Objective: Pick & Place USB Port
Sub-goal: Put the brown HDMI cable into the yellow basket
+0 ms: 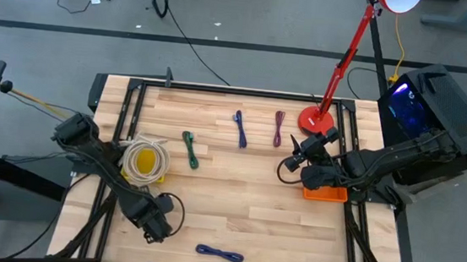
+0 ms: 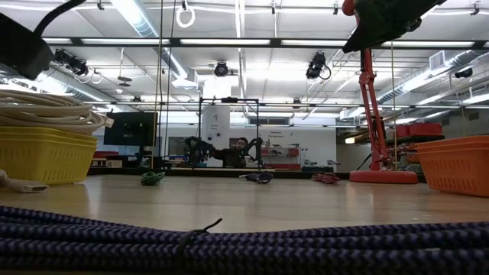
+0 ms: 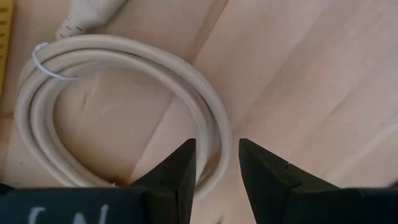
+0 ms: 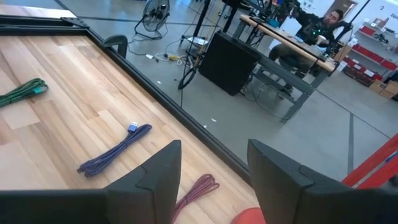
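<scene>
I should put the coil of cream cable in the yellow basket (image 3: 5,37), so next I should grab the coil with my left gripper by its pieces of cable (image 3: 213,137) opposite the white tie.
My left gripper (image 3: 216,144) is open, low over a cream cable coil (image 3: 124,56) that lies on the wood beside the yellow basket (image 2: 38,156). Its fingertips stand on either side of the coil's outer strands (image 3: 219,130). In the high view the left arm's end (image 1: 153,224) hides that spot. More cream cable (image 1: 144,159) is piled on the basket. My right gripper (image 4: 213,144) is open and raised near the red lamp base (image 1: 315,119), above the orange bin (image 1: 325,192). Green (image 1: 189,148), blue (image 1: 240,129), maroon (image 1: 278,128) and near-edge blue (image 1: 219,253) cables lie flat. My left gripper comes at the cream coil from above, with its outer strands (image 3: 219,130) running between the open fingers. Whether either finger touches the cable, I cannot tell. The coil lies flat on the table.
A cream connector (image 2: 23,186) rests on the table in front of the basket. The red lamp arm (image 1: 351,48) rises at the far right. A black frame (image 1: 124,121) borders the wood. Bare wood lies in the table's middle (image 1: 244,200).
</scene>
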`<action>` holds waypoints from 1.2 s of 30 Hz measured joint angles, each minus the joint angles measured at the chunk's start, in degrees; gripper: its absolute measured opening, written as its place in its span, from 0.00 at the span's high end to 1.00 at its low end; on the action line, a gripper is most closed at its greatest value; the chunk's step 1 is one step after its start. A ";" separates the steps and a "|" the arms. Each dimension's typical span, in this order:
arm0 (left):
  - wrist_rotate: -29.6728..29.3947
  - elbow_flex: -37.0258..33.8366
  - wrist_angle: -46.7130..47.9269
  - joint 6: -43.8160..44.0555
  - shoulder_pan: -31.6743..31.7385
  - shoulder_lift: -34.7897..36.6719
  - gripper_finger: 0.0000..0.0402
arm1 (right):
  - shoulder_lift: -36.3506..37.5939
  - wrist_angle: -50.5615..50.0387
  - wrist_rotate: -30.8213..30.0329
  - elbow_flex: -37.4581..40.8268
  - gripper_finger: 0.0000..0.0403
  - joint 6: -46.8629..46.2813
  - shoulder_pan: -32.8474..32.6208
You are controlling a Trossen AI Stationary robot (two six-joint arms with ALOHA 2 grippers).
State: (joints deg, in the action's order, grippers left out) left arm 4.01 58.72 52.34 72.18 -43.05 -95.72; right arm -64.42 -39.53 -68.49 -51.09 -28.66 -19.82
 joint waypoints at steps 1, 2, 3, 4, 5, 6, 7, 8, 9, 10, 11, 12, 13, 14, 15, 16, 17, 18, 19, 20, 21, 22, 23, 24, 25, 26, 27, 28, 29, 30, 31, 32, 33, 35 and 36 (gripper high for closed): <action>0.02 0.00 -0.19 0.00 0.00 -0.35 0.69 | 0.00 0.00 0.00 0.00 0.54 0.01 -0.18; 0.05 0.00 -0.38 0.02 0.00 -0.69 0.69 | 0.00 0.02 -0.02 0.00 0.54 0.01 -0.38; 0.21 0.00 -0.54 0.04 0.00 -1.04 0.69 | 0.00 0.04 -0.02 0.00 0.54 -0.01 -0.53; 0.28 0.00 -0.74 0.04 -0.02 -1.29 0.69 | 0.00 0.04 -0.02 0.00 0.54 -0.01 -0.71; 0.41 0.00 -1.06 0.09 -0.04 -1.47 0.69 | 0.00 0.09 -0.02 0.00 0.54 -0.01 -0.83; 0.43 0.00 -1.42 0.13 -0.04 -1.66 0.69 | 0.00 0.15 -0.04 0.00 0.54 -0.01 -0.97; 0.18 0.00 -1.68 0.13 -0.06 -1.82 0.69 | 0.00 0.15 -0.03 0.00 0.54 -0.03 -1.10; -0.12 0.00 -1.84 0.18 -0.08 -2.07 0.69 | 0.00 0.15 -0.02 0.00 0.54 -0.03 -1.21; -0.30 0.00 -1.90 0.20 -0.09 -2.31 0.69 | 0.00 0.16 -0.03 0.00 0.54 -0.03 -1.35; -0.49 0.00 -1.89 0.22 -0.09 -2.61 0.69 | 0.00 0.17 -0.04 0.00 0.54 -0.03 -1.50; -0.86 0.00 -1.90 0.20 -0.09 -2.85 0.69 | 0.00 0.17 -0.04 0.00 0.54 -0.05 -1.64; -1.27 0.01 -1.86 0.20 -0.24 -3.05 0.69 | 0.00 0.17 -0.04 0.00 0.54 -0.05 -1.75; -1.52 0.11 -1.87 0.22 -0.31 -3.40 0.69 | 0.00 0.18 -0.07 0.00 0.54 -0.07 -1.85; -1.67 0.13 -2.08 0.16 -0.33 -3.77 0.69 | 0.00 0.18 -0.07 0.00 0.54 -0.07 -1.96; -1.77 0.15 -2.20 -0.33 -0.35 -4.13 0.69 | 0.00 0.19 -0.06 0.00 0.54 -0.07 -2.03; -1.75 0.20 -2.26 -0.60 -0.33 -4.52 0.69 | 0.00 0.29 -0.19 0.00 0.54 -0.09 -2.06; -1.75 0.26 -2.20 -0.64 -0.31 -4.87 0.69 | 0.00 0.38 -0.32 0.00 0.54 -0.21 -2.07; -1.79 0.31 -2.07 -0.68 -0.29 -5.15 0.69 | 0.00 0.38 -0.31 0.00 0.54 -0.23 -2.07; -1.91 0.31 -1.95 -0.71 -0.26 -5.38 0.69 | 0.00 0.45 -0.31 0.00 0.54 -0.23 -2.07; -2.12 0.30 -1.93 -0.81 -0.26 -5.43 0.69 | 0.00 0.60 -0.34 0.00 0.54 -0.23 -2.07; -2.49 0.26 -1.97 -0.78 -0.27 -5.43 0.69 | 0.00 0.66 -0.49 0.00 0.54 -0.23 -2.07; -3.04 0.26 -1.97 -0.68 -0.29 -5.43 0.69 | 0.00 0.69 -0.59 0.00 0.54 -0.23 -2.07; -3.65 0.26 -1.95 -0.66 -0.33 -5.43 0.69 | 0.00 0.87 -0.66 0.00 0.54 -0.22 -2.07; -4.05 0.24 -1.88 -0.74 -0.35 -5.43 0.70 | 0.00 1.05 -0.68 0.00 0.54 -0.22 -2.07; -4.22 0.22 -1.83 -0.95 -0.35 -5.43 0.71 | 0.00 1.07 -0.82 0.00 0.54 -0.20 -2.07; -4.29 0.20 -1.78 -1.51 -0.32 -5.45 0.73 | 0.00 1.09 -1.08 0.00 0.54 -0.21 -2.07; -4.42 0.17 -1.78 -2.20 -0.31 -5.45 0.76 | 0.00 1.16 -1.07 0.00 0.54 -0.21 -2.07; -4.67 0.15 -1.79 -2.58 -0.31 -5.45 0.79 | 0.00 1.20 -1.07 0.00 0.54 -0.20 -2.07; -4.92 0.13 -1.80 -2.78 -0.31 -5.45 0.85 | 0.00 1.20 -1.07 0.00 0.54 -0.20 -2.07; -5.01 0.13 -1.93 -3.21 -0.30 -5.45 0.91 | 0.00 1.20 -1.07 0.00 0.54 -0.20 -2.07; -4.99 0.11 -2.46 -3.66 -0.26 -5.45 0.95 | 0.00 1.20 -1.06 0.00 0.54 -0.20 -2.07; -5.10 0.11 -3.26 -3.89 -0.26 -5.45 0.96 | 0.00 1.20 -1.05 0.00 0.54 -0.20 -2.07; -5.22 0.13 -3.80 -3.87 -0.26 -5.54 0.97 | 0.00 1.20 -1.07 0.00 0.54 -0.20 -2.07; -4.96 0.09 -4.18 -3.64 -0.26 -5.54 0.98 | 0.00 1.20 -1.07 0.00 0.54 -0.20 -2.07; -4.74 0.15 -4.56 -3.62 -0.26 -5.55 0.98 | 0.00 1.20 -1.07 0.00 0.54 -0.20 -2.07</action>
State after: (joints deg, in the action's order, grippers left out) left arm -0.73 58.87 47.78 68.56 -43.31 -101.27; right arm -64.42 -38.33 -69.56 -51.09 -28.86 -21.89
